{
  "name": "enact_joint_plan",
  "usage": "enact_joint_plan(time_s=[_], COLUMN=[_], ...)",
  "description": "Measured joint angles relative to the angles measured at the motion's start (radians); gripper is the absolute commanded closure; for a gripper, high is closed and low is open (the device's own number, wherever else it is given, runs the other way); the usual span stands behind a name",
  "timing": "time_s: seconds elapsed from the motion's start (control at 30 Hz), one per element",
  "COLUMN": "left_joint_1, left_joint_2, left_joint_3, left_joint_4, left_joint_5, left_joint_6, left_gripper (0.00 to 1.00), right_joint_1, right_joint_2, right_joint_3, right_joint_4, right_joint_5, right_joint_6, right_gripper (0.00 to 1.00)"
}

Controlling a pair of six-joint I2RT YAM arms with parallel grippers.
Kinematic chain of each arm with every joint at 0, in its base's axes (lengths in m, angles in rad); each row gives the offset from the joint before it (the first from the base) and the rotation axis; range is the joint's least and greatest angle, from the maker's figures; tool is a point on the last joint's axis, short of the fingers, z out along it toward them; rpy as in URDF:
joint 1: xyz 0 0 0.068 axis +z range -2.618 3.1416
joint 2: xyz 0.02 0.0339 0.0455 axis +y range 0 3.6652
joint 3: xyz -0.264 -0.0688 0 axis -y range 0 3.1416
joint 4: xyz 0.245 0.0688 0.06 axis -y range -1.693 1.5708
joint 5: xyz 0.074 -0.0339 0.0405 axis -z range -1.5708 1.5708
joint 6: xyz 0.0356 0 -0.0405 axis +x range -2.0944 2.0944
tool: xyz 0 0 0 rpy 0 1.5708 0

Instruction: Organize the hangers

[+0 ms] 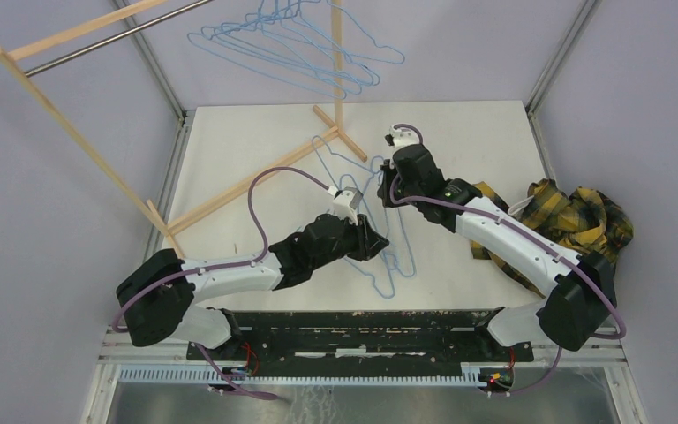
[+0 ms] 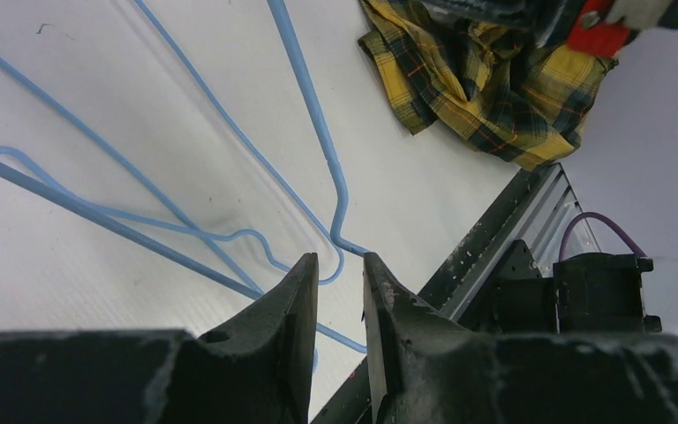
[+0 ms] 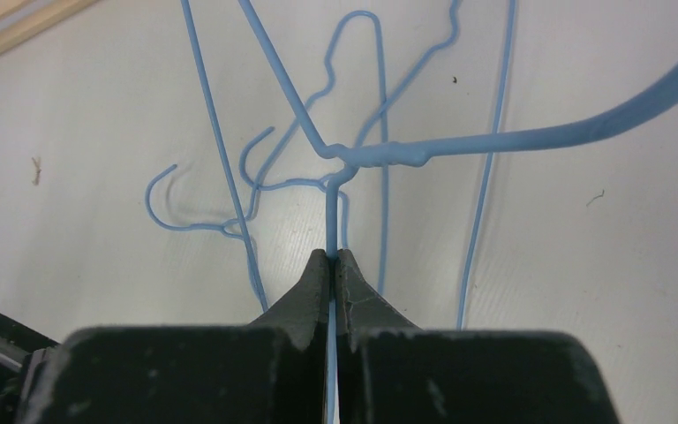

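The left gripper should next grab the hanger's wire at its bent corner (image 1: 387, 253) (image 2: 350, 246), so that the hook stays free to hang on the rod.
Several light-blue wire hangers (image 1: 300, 44) hang on the rack rod at the back. Others lie tangled on the white table (image 1: 403, 258) between my two grippers. My right gripper (image 1: 386, 193) is shut on the neck wire of one hanger (image 3: 380, 157), just below its twisted joint; in the right wrist view (image 3: 334, 256) the wire runs straight between the fingers. My left gripper (image 1: 385, 244) is raised over the middle of the table. In the left wrist view (image 2: 340, 265) its jaws stand a narrow gap apart with nothing between them, and hanger wires (image 2: 318, 124) lie just beyond the tips.
A wooden rack (image 1: 336, 79) with a metal rod (image 1: 115, 35) stands at the back left, its foot (image 1: 256, 181) crossing the table. A yellow plaid shirt (image 1: 574, 216) lies crumpled at the right, also in the left wrist view (image 2: 485, 79). The black base rail (image 1: 353, 322) runs along the front.
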Motion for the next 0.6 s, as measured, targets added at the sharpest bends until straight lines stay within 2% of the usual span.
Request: enact_joint_plan(time_s=[0.1, 0.27, 0.4, 0.5, 0.53, 0.6], left_joint_1=[-0.004, -0.004, -0.005, -0.006, -0.008, -0.011], left_joint_2=[0.006, 0.027, 0.056, 0.083, 0.092, 0.105], left_joint_3=[0.000, 0.014, 0.038, 0.051, 0.053, 0.054], left_joint_4=[0.004, 0.010, 0.014, 0.026, 0.029, 0.031], left_joint_5=[-0.008, -0.019, -0.030, -0.034, -0.035, -0.041], left_joint_6=[0.000, -0.016, -0.024, -0.025, -0.026, -0.029], left_gripper=[0.66, 0.46, 0.44, 0.50, 0.56, 0.78], right_joint_1=[0.006, 0.018, 0.031, 0.037, 0.039, 0.040], right_joint_2=[0.000, 0.000, 0.000, 0.000, 0.000, 0.000], right_joint_3=[0.013, 0.014, 0.014, 0.014, 0.014, 0.014], right_joint_4=[0.006, 0.008, 0.008, 0.008, 0.008, 0.008], right_joint_5=[-0.014, -0.026, -0.042, -0.051, -0.055, -0.069], right_joint_6=[0.008, 0.014, 0.024, 0.031, 0.032, 0.036], right_gripper=[0.99, 0.99, 0.99, 0.99, 0.99, 0.99])
